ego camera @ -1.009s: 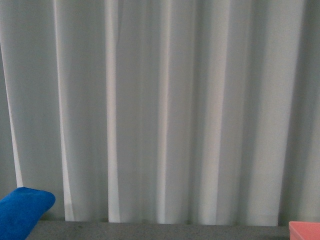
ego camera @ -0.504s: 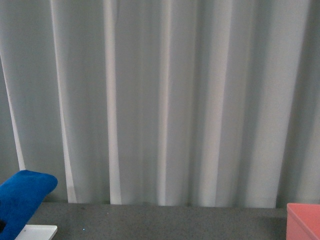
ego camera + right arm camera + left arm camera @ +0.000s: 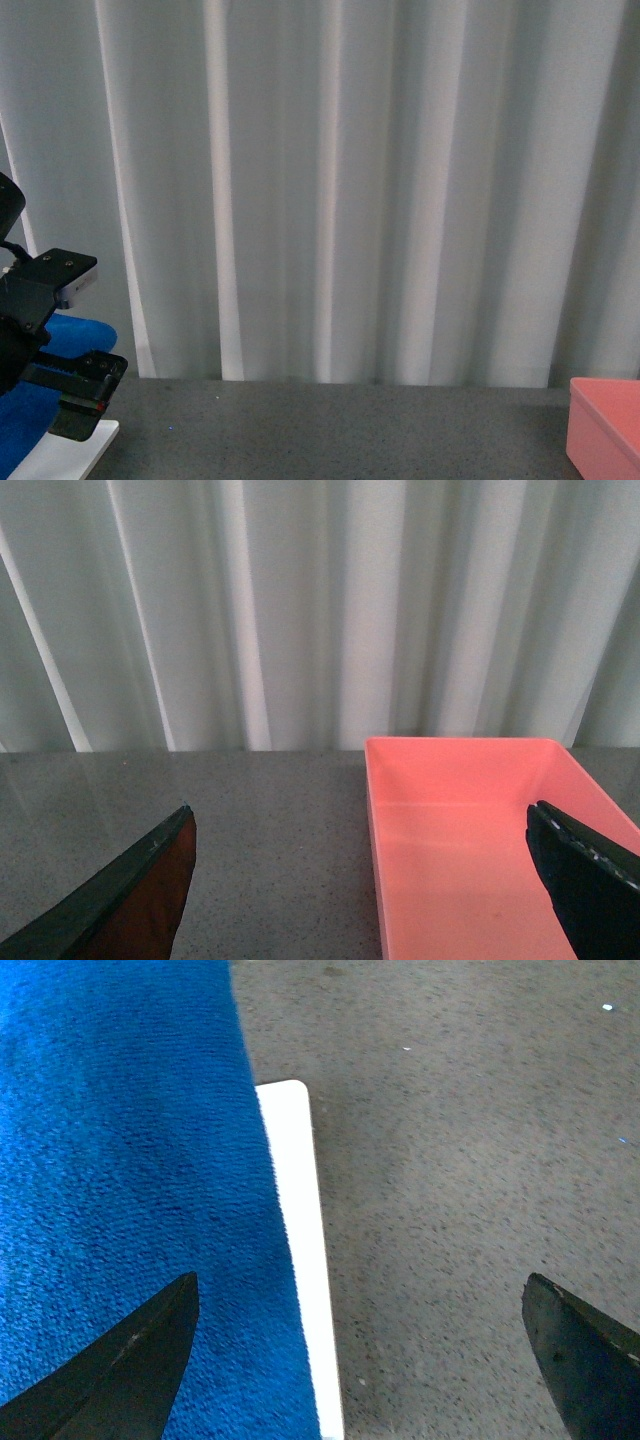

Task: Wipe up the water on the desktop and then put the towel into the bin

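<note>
My left gripper grabs the blue towel (image 3: 120, 1190) by its middle next, to wipe up the water on the desktop.
The blue towel (image 3: 120, 1190) lies draped over a white base (image 3: 300, 1240) at the left end of the dark grey desktop (image 3: 470, 1190). My left gripper (image 3: 360, 1290) hangs open above the towel's edge, one finger over the cloth and the other over bare desktop. In the front view the left arm (image 3: 45, 330) stands over the towel (image 3: 25, 420). The pink bin (image 3: 470, 850) sits empty at the right end of the desktop. My right gripper (image 3: 360, 820) is open just before the bin's near rim. I cannot make out water, only tiny bright specks.
A pale pleated curtain (image 3: 330, 190) closes off the back of the desktop (image 3: 330, 430). The white base (image 3: 70, 455) shows at the front-left corner and the bin (image 3: 605, 430) at the far right. Bare speckled surface lies between them.
The front view has tilted downward, showing more desktop and bin. The left arm has come into view over the towel at the left.
</note>
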`<action>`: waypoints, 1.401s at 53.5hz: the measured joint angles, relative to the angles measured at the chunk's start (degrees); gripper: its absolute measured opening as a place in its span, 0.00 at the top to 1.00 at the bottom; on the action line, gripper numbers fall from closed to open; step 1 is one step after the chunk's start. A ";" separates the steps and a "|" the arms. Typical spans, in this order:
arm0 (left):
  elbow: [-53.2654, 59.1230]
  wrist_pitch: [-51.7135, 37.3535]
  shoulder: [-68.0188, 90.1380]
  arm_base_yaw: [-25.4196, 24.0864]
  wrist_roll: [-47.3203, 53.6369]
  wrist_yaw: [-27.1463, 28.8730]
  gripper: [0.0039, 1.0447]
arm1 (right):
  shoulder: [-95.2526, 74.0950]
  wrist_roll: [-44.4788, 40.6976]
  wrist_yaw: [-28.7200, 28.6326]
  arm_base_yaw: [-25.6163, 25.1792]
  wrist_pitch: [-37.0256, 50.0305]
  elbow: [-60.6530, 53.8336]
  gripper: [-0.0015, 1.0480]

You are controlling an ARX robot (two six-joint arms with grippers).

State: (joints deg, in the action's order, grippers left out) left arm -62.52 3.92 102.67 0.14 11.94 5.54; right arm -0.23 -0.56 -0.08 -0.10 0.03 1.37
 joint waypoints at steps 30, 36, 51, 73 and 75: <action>-2.95 -10.01 6.97 -6.62 0.50 3.56 0.06 | 0.00 0.00 0.00 0.00 0.00 0.00 0.07; -4.09 -9.99 8.79 -7.69 0.48 3.56 0.06 | 0.00 0.00 0.00 0.00 0.00 0.00 0.07; -5.29 -7.98 10.36 -9.92 -3.17 2.01 0.06 | 0.00 0.00 0.00 0.00 0.00 0.00 0.07; -3.83 -7.30 7.76 -11.08 -8.02 -3.21 0.76 | 0.00 0.00 0.00 0.00 0.00 0.00 0.07; -3.72 -6.91 7.43 -11.10 -8.37 -3.76 0.81 | 0.00 0.00 0.00 0.00 0.00 0.00 0.07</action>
State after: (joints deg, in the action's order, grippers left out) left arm -66.24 -2.98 110.10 -10.96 3.57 1.78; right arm -0.23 -0.56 -0.08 -0.10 0.03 1.37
